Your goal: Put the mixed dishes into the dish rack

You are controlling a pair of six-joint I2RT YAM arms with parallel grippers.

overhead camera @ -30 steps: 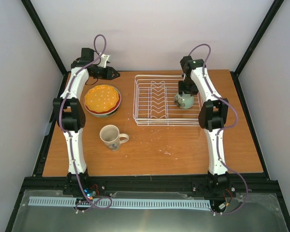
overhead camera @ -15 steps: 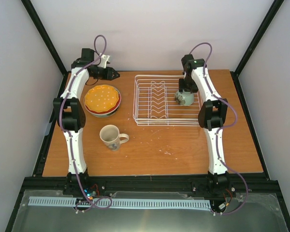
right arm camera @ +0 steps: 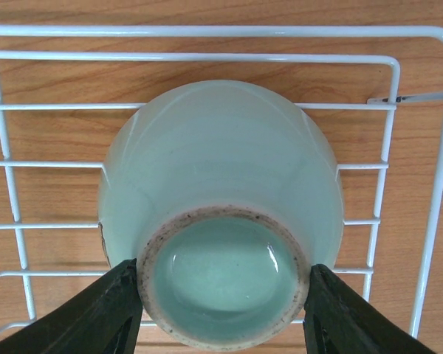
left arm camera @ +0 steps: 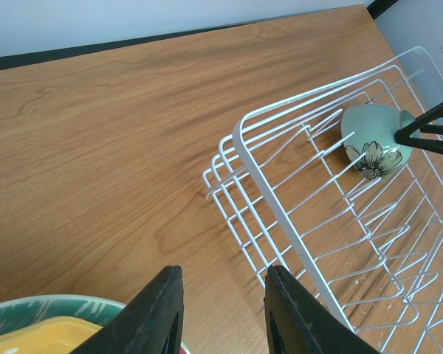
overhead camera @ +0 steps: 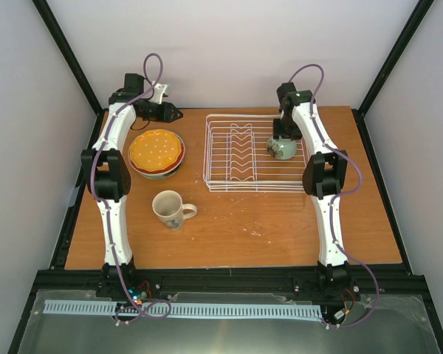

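I need to let go of the bowl with my right gripper, because the small teal bowl's rim [overhead camera: 283, 158] [right arm camera: 339, 199] meets the dish rack's bottom wires inside the rack's outer edge.
My right gripper [right arm camera: 223, 284] is shut on the foot ring of the small teal bowl [right arm camera: 220, 214], held upside down over the right part of the white dish rack [overhead camera: 244, 151]; the bowl also shows in the top view [overhead camera: 282, 147] and the left wrist view [left arm camera: 374, 139]. My left gripper [overhead camera: 173, 113] is open and empty at the back left, above the table between the plates and the rack [left arm camera: 317, 221]. The orange-yellow scalloped plate [overhead camera: 156, 150] lies on top of a stack of plates. The cream mug [overhead camera: 170, 208] stands in front of the stack.
The rack's upright prongs [overhead camera: 241, 147] run along its middle. The wooden table [overhead camera: 280, 221] is bordered by black frame rails and white walls. The rim of a teal plate [left arm camera: 52, 310] shows under the orange one.
My right gripper has carried the teal bowl a little further back over the rack. The left arm, plates and mug have not moved.
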